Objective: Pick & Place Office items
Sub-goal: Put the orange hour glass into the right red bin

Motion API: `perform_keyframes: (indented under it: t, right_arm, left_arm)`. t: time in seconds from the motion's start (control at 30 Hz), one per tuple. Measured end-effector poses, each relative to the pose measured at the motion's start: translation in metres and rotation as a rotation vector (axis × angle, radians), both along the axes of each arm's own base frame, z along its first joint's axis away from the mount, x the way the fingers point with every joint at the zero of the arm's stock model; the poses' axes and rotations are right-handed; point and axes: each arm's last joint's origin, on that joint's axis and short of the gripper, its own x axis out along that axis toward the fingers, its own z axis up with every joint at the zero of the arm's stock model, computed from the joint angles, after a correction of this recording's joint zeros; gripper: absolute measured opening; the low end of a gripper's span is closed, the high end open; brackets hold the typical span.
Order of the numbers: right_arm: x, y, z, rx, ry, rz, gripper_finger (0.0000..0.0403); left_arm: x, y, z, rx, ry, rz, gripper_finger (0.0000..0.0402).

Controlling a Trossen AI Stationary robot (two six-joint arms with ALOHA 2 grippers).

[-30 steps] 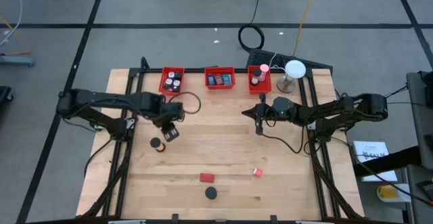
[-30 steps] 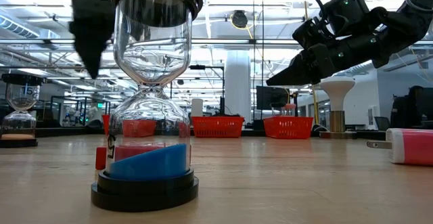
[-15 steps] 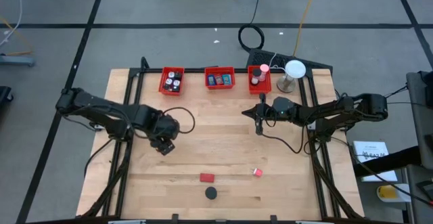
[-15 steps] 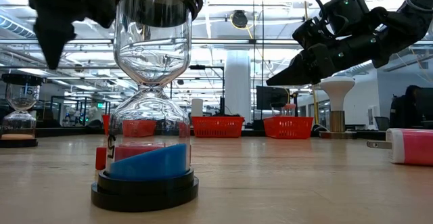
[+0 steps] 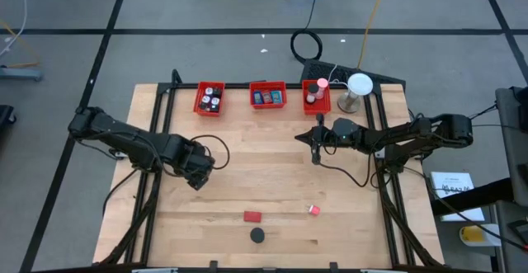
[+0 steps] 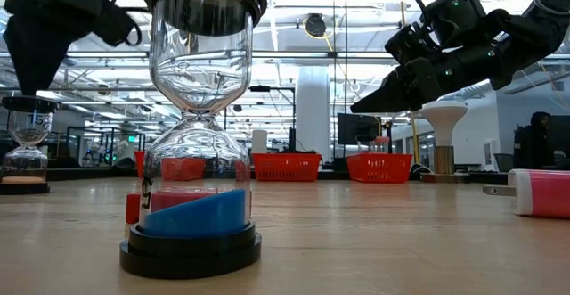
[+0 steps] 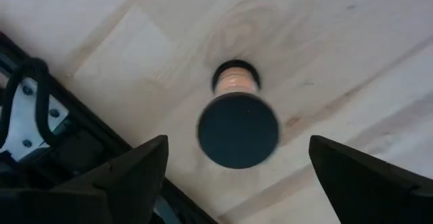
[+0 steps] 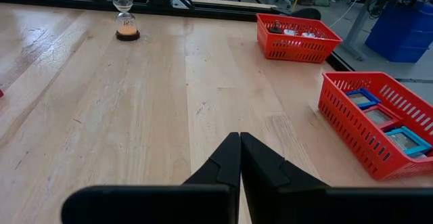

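Observation:
My left gripper grabs the small hourglass by its black top cap (image 7: 237, 129) next, to get it into a red bin.
A small hourglass with orange sand (image 7: 237, 119) stands upright on its base on the wood table (image 5: 272, 182), left of middle. My left gripper (image 7: 237, 143) hangs above it, pointing down, open; its fingers stand on either side of the black top cap, clear of it. In the high view the left gripper (image 5: 196, 176) hides this hourglass. My right gripper (image 5: 316, 153) waits shut above the table's right middle. Near the front edge lie a red block (image 5: 252, 217), a pink-and-white bit (image 5: 314, 210), and a bigger hourglass with blue sand (image 6: 191, 152).
Three red bins (image 5: 209, 98) (image 5: 268, 95) (image 5: 316, 96) holding small items stand along the far edge, with a white round lamp (image 5: 359, 85) at their right. Bare wood lies between the two grippers and in front of the bins.
My left gripper has gone toward the table's near edge and a little to the left, from in front of the left bin to over the small hourglass, turning about its own axis on the way. For the last half second it has still moved a little to the left, turning.

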Motion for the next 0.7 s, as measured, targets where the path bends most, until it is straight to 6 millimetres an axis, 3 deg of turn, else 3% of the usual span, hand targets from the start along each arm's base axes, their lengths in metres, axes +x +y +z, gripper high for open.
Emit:
perform_keyframes:
  t: [0.5,0.6,0.7]
  right_arm:
    - [0.000,0.000,0.000,0.000,0.000,0.000,0.0004]
    - [0.000,0.000,0.000,-0.001,0.000,0.000,0.0004]
    - [0.000,0.000,0.000,-0.003,-0.002,0.001,0.0004]
  left_arm:
    - [-0.006,0.000,-0.038,-0.015,0.019,-0.010,0.0358]
    - [-0.007,0.001,-0.039,-0.013,0.029,-0.014,0.0332]
    - [-0.006,0.001,-0.037,-0.011,0.015,-0.025,0.0278]
